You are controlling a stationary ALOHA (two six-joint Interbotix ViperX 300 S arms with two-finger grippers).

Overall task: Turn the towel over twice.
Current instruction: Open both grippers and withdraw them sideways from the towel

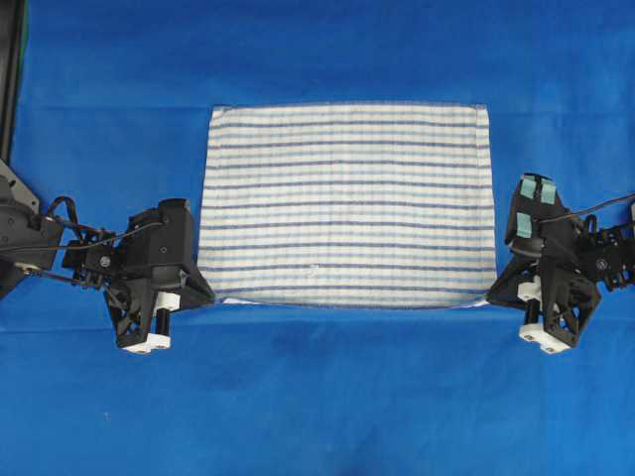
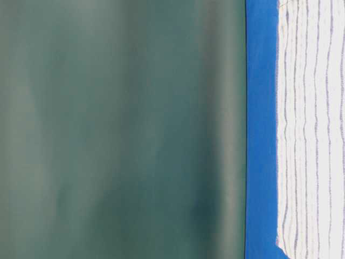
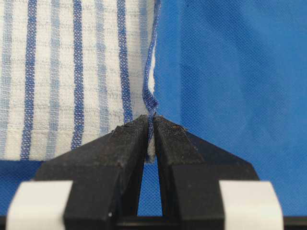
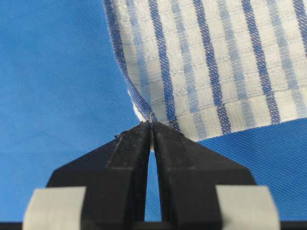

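Observation:
My left gripper opens next, since the towel's near edge (image 1: 298, 303) hangs barely over the blue table cover beside its fingers, so the towel would lie flat.
The towel (image 1: 347, 203), white with thin dark- and light-blue stripes, lies spread in the middle of the blue table cover (image 1: 317, 397). My left gripper (image 1: 206, 296) is shut on its near left corner; in the left wrist view the hem (image 3: 149, 103) runs down between the black fingertips (image 3: 130, 136) of the left gripper (image 3: 150, 125). My right gripper (image 1: 493, 296) is shut on the near right corner, and the right gripper (image 4: 152, 127) pinches the cloth's corner (image 4: 144, 110) in the right wrist view. The near edge (image 1: 347, 300) is slightly raised off the cover. The towel (image 2: 312, 129) also shows in the table-level view.
The blue cover (image 2: 261, 129) reaches all round the towel, with wide free room in front of it and behind it. A dark post (image 1: 12, 69) stands at the far left edge. A green backdrop (image 2: 124, 129) rises behind the table.

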